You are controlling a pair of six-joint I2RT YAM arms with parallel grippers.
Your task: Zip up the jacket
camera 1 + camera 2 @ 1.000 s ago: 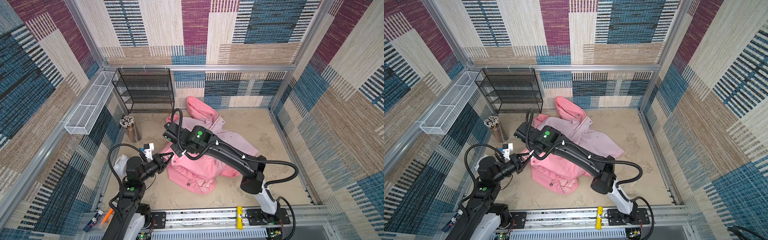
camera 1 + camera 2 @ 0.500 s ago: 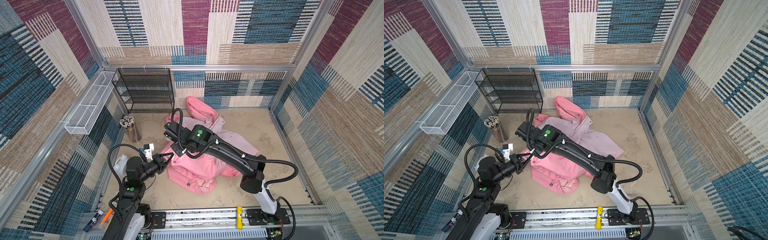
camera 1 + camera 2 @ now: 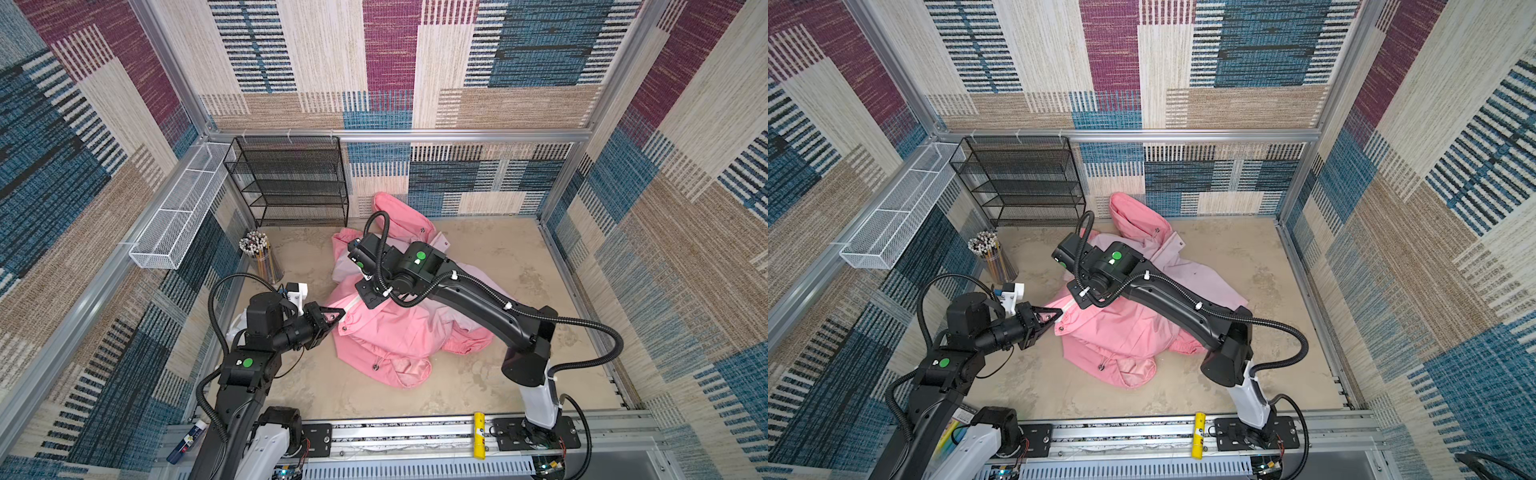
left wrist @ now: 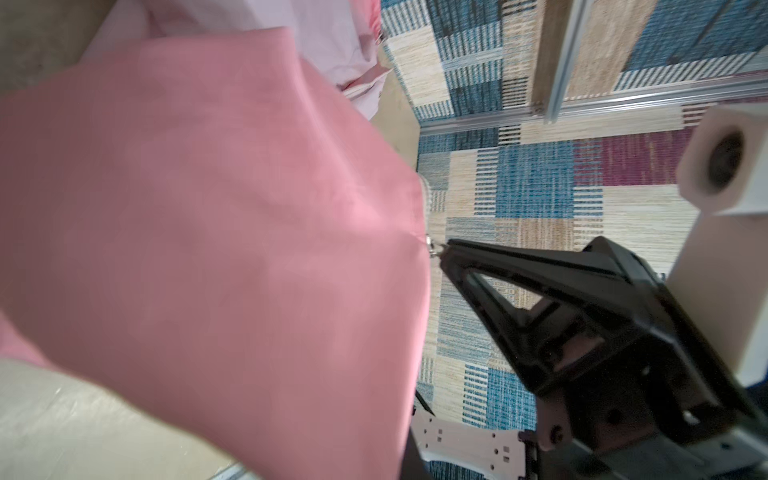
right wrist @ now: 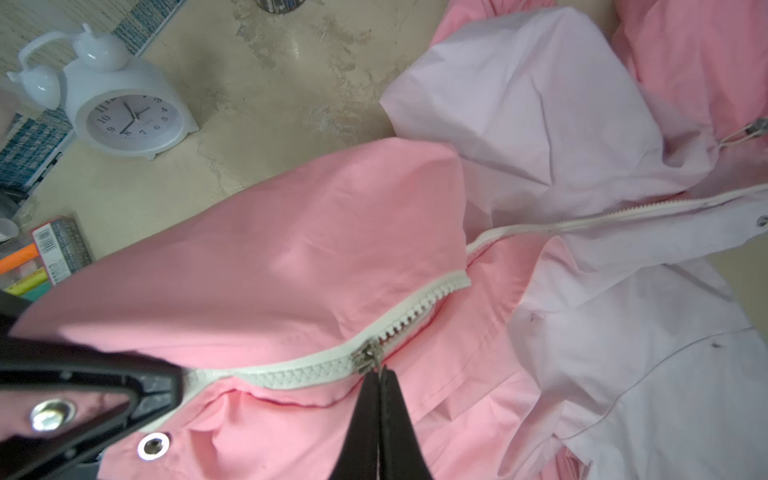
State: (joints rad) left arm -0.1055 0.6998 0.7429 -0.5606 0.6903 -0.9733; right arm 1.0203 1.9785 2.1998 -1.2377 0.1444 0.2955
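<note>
The right gripper's fingers are close to the jacket's lower front edge (image 3: 341,325) (image 4: 421,240), so my left gripper needs to keep holding the jacket until the white zipper is fully closed.
The pink jacket (image 3: 399,336) lies crumpled on the sandy floor in both top views, its hood toward the back wall. My left gripper (image 3: 338,312) is shut on the jacket's lower front edge, at the bottom end of the white zipper (image 5: 299,374). In the left wrist view the right gripper (image 4: 442,249) pinches the zipper's small metal pull tab. My right gripper (image 5: 380,370) is shut on the pull tab of the silver slider (image 5: 368,356). The teeth are joined from the left gripper up to the slider and stand apart beyond it. Silver snaps (image 5: 153,445) show on the placket.
A black wire shelf (image 3: 291,183) stands at the back left, with a white wire basket (image 3: 178,212) on the left wall. A cup of pencils (image 3: 261,257) and a white alarm clock (image 5: 124,112) sit left of the jacket. Boxes and markers (image 5: 50,253) lie by the left wall.
My right arm has moved a little to the right and toward the back, drawing the slider along the zipper. The left arm has shifted a little to the left, its gripper still on the jacket's bottom edge.
</note>
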